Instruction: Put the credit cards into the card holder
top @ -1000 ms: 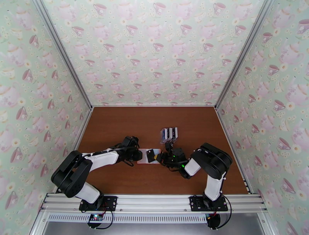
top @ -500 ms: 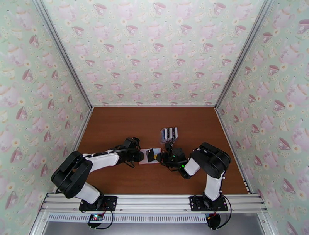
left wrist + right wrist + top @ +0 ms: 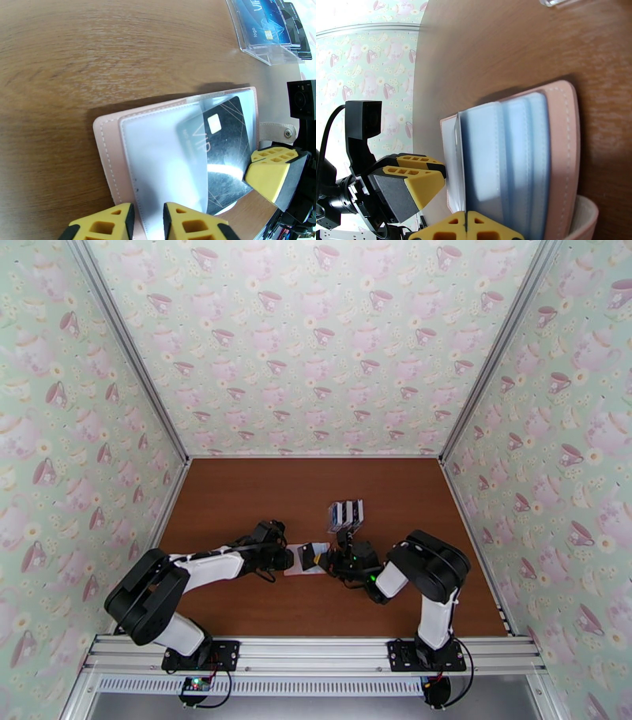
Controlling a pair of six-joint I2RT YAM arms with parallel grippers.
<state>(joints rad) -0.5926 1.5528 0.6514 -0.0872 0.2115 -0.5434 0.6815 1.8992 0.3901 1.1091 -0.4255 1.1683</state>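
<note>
The card's far edge is under the clear sleeve and the card would rest on the card holder (image 3: 296, 570), so my right gripper needs to open.
The pink card holder (image 3: 106, 130) lies open on the table, its pale blue pockets (image 3: 513, 150) facing up. My left gripper (image 3: 147, 221) is open over its near edge, by the clear sleeve (image 3: 158, 158). A black credit card (image 3: 225, 150) with a gold chip sits partly under that sleeve. My right gripper (image 3: 466, 225) is shut on the card, which I see edge-on (image 3: 459, 165) in the right wrist view. From above, both grippers (image 3: 283, 558) (image 3: 326, 560) meet at the card holder (image 3: 296, 570) mid-table.
A clear plastic rack (image 3: 346, 514) with several more cards (image 3: 260, 23) stands just behind the card holder. The snap tab (image 3: 278, 132) sticks out on the right gripper's side. Patterned walls enclose the brown table (image 3: 237, 493).
The right arm has inched left with the card. The left arm and the card holder have shifted slightly right.
</note>
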